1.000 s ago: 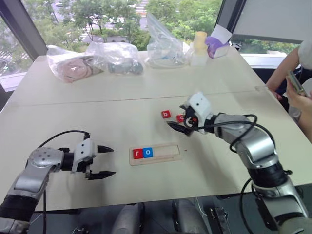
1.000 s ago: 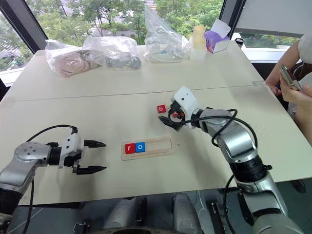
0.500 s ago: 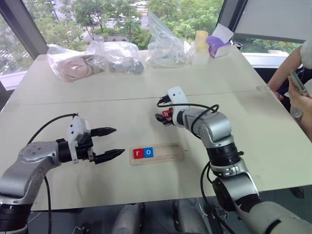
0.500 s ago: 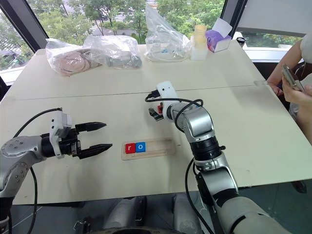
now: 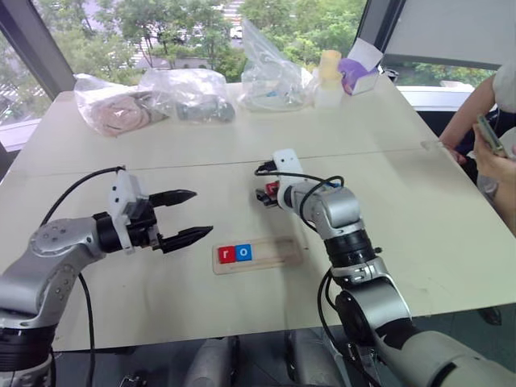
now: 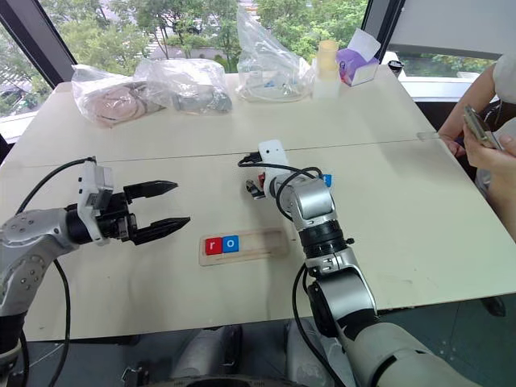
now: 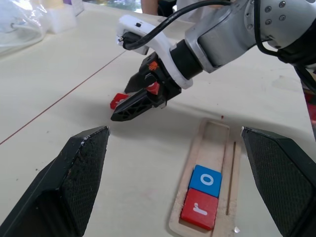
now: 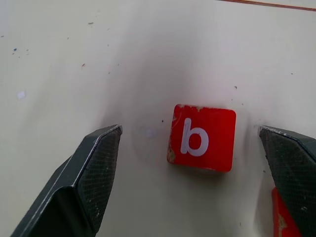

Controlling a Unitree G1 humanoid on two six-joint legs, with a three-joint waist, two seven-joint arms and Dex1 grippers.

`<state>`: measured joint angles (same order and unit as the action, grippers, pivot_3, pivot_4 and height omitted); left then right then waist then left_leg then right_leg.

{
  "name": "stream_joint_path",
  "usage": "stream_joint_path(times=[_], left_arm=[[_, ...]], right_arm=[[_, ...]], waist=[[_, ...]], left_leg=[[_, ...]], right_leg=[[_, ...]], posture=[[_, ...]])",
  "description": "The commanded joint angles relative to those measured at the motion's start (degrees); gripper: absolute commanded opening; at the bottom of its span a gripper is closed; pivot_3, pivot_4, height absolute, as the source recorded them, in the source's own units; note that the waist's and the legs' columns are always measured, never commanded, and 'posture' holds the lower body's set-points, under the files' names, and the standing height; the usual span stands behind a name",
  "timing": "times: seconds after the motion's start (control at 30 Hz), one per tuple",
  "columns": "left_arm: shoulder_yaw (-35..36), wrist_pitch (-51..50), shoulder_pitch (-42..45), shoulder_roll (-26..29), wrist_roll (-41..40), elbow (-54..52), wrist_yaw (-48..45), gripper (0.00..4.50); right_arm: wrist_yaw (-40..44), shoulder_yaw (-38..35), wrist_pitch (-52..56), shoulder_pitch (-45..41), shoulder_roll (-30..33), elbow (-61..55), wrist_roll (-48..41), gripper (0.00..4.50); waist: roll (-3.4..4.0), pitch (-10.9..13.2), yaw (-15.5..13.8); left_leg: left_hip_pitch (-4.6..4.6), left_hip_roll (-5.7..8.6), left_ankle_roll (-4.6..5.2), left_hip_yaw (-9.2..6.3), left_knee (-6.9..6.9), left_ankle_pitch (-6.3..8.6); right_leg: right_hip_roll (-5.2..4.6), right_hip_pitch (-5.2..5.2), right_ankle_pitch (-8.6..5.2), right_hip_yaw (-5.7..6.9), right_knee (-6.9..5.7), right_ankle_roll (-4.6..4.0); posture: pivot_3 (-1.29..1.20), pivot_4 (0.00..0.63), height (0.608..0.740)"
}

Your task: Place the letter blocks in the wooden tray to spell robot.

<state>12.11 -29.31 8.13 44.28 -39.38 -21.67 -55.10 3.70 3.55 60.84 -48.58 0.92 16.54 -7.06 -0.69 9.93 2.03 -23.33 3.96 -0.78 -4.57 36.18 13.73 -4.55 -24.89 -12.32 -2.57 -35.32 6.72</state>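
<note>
The red b block (image 8: 202, 138) sits level between both black fingers in the right wrist view, so my right gripper closes next. Closing now would catch it.
The wooden tray (image 5: 278, 251) lies mid-table with a red r block (image 5: 226, 254) and a blue o block (image 5: 243, 252) at its left end. Beyond it, my right gripper (image 8: 189, 130) hangs open over the red b block (image 8: 202, 137), one finger on each side and apart from it. Another red block (image 8: 281, 217) lies by one finger (image 8: 291, 163). A blue block (image 6: 326, 179) peeks out behind the right arm. My left gripper (image 5: 201, 212) is open and empty, raised above the table left of the tray.
Clear plastic bags (image 5: 193, 93), a pale bottle (image 5: 330, 76) and a purple-and-white box (image 5: 360, 68) stand along the far edge. A person (image 5: 492, 137) holding a phone is at the right side of the table.
My right arm swung left and down, bringing its open gripper over the b block. My left gripper rose and shifted slightly right, staying open.
</note>
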Motion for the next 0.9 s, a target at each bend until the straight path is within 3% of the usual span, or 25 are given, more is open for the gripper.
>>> stream_joint_path(times=[0.03, 0.07, 0.17, 0.33, 0.6, 0.9], left_arm=[[0.7, 0.8, 0.2, -0.5, -0.3, -1.8, 0.7, 4.46], [0.8, 0.9, 0.2, -0.6, -0.2, -1.6, 0.8, 4.46], [0.3, 1.3, 0.3, -1.2, 0.6, -1.7, 1.5, 4.50], [-0.1, 2.1, 0.2, -2.6, 1.7, -1.4, 2.7, 4.50], [-0.8, 2.5, 0.9, -4.1, 2.5, -0.7, 3.3, 4.50], [-2.4, 3.5, 2.6, -5.5, 3.7, 1.1, 2.8, 4.50]], right_arm=[[-0.8, 0.7, 0.5, -0.8, -1.0, 1.4, 1.1, 4.50], [-0.9, 1.2, 0.4, -0.6, -1.1, 1.4, 1.4, 4.50], [-0.7, 1.5, 0.2, -0.1, -1.0, 1.0, 1.9, 3.65], [-0.3, 3.3, -1.6, -0.3, -0.8, 1.7, 3.6, 1.13], [1.7, 3.2, -1.6, -3.8, 2.2, 0.3, 5.1, 1.14], [5.6, -4.3, 19.9, -5.2, 9.7, -20.6, -0.1, 1.14]], waist=[[0.00, 0.0, 0.2], [0.00, 0.0, 0.3], [0.00, 0.0, 0.4], [0.00, 0.0, 0.5], [0.02, 0.0, 0.5], [0.04, 0.0, 0.3]], left_leg=[[0.00, 0.00, 0.00, 0.00, 0.00, 0.00], [0.01, 0.00, 0.00, 0.00, 0.00, 0.00], [0.02, 0.00, -0.01, -0.02, -0.01, -0.01], [0.02, 0.00, -0.01, -0.02, -0.01, -0.01], [0.05, 0.00, -0.03, -0.02, 0.00, -0.02], [0.00, 0.04, -0.02, -0.05, -0.04, -0.02]], right_leg=[[0.00, 0.00, 0.00, 0.00, -0.01, 0.00], [0.00, 0.00, 0.00, 0.00, -0.02, 0.00], [0.01, 0.00, 0.00, 0.00, -0.02, 0.00], [0.02, 0.00, 0.00, 0.00, -0.02, 0.00], [0.03, 0.00, 0.00, 0.00, -0.08, 0.00], [-0.01, -0.02, -0.01, 0.00, -0.03, 0.00]], posture=[[0.00, 0.150, 0.740], [0.00, 0.150, 0.740], [0.00, 0.150, 0.740], [0.00, 0.150, 0.740], [0.00, 0.150, 0.740], [0.00, 0.150, 0.740]])
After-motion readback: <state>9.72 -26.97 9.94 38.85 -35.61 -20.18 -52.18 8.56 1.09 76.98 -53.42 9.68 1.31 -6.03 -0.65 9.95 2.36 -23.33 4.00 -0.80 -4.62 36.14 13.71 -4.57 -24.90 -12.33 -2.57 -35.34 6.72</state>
